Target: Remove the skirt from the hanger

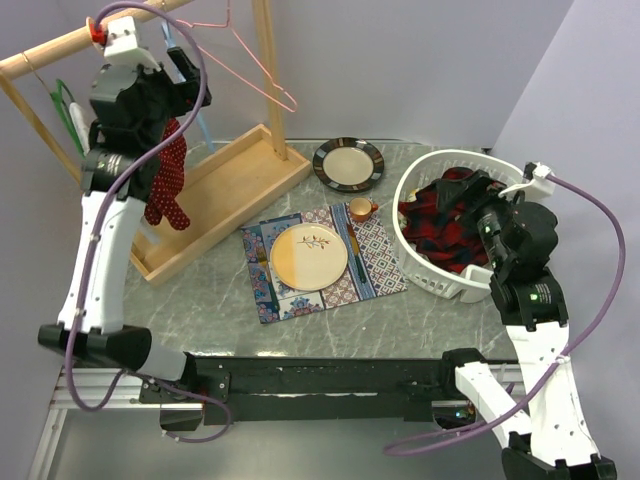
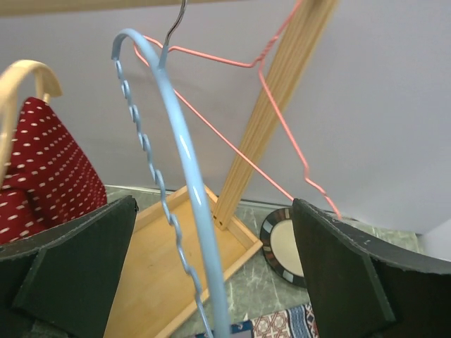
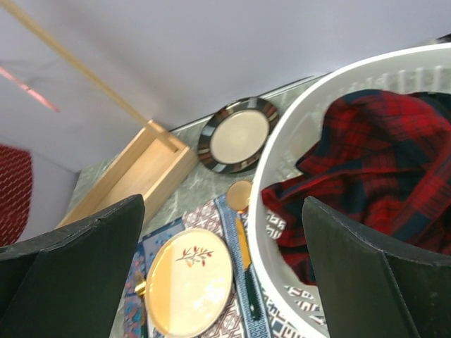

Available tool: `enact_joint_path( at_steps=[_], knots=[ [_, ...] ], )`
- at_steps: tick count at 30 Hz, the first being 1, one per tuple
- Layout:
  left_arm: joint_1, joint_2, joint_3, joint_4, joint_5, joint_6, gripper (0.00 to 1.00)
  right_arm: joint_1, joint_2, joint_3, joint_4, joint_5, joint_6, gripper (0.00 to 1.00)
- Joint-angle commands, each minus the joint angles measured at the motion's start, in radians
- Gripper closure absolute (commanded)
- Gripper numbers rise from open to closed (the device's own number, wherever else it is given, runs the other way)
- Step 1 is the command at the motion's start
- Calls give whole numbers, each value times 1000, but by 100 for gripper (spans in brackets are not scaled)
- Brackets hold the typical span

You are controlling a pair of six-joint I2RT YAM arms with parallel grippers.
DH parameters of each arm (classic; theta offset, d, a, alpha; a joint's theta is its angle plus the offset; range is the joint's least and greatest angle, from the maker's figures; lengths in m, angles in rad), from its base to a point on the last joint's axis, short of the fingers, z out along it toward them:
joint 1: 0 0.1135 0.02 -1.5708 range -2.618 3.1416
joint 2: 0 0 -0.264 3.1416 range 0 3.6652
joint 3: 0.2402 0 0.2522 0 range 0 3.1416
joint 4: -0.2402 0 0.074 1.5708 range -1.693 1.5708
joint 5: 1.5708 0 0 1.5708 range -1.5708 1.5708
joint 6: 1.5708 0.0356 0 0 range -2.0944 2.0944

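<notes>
My left gripper grips the pale wooden hanger by its near curved side (image 2: 12, 91) next, leaving the hook and skirt free for my right gripper to remove the skirt.
The red white-dotted skirt (image 1: 168, 182) hangs on a pale wooden hanger (image 2: 15, 79) from the wooden rail (image 1: 50, 50) at the far left; it also shows in the left wrist view (image 2: 44, 167). My left gripper (image 1: 168, 78) is raised to rail height just right of the skirt. In its wrist view it (image 2: 211, 205) is open, with a light blue hanger (image 2: 184, 158) passing between its fingers without touching them. My right gripper (image 1: 478, 200) hovers open and empty over the white laundry basket (image 1: 418, 178); its wrist view (image 3: 222, 205) shows nothing between the jaws.
A pink wire hanger (image 1: 250, 70) hangs right of the left gripper. The rack's wooden base tray (image 1: 225, 185) lies below. A plaid garment (image 1: 445, 222) fills the basket. A placemat with a cream plate (image 1: 308, 256), a small cup (image 1: 361, 208) and a dark-rimmed plate (image 1: 348, 164) lie mid-table.
</notes>
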Motion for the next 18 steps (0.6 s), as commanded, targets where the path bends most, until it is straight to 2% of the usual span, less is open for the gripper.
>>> enact_joint_path(
  at_steps=[1,3,8,14,18],
  knots=[
    [-1,-82,-11,-73,55,65,3,62,-12,22,44,-16,-4,0],
    [-1,-108,-15,-107,34,88,1,82,-15,20,50,-10,-4,0],
    [0,-167,-2,-216,-63,117,10,148,-22,-3,69,-4,2,0],
    [-1,-200,-13,-244,-157,168,11,222,23,37,33,43,-13,0],
    [0,-185,10,-279,-268,204,14,279,23,23,44,66,-9,0]
  ],
)
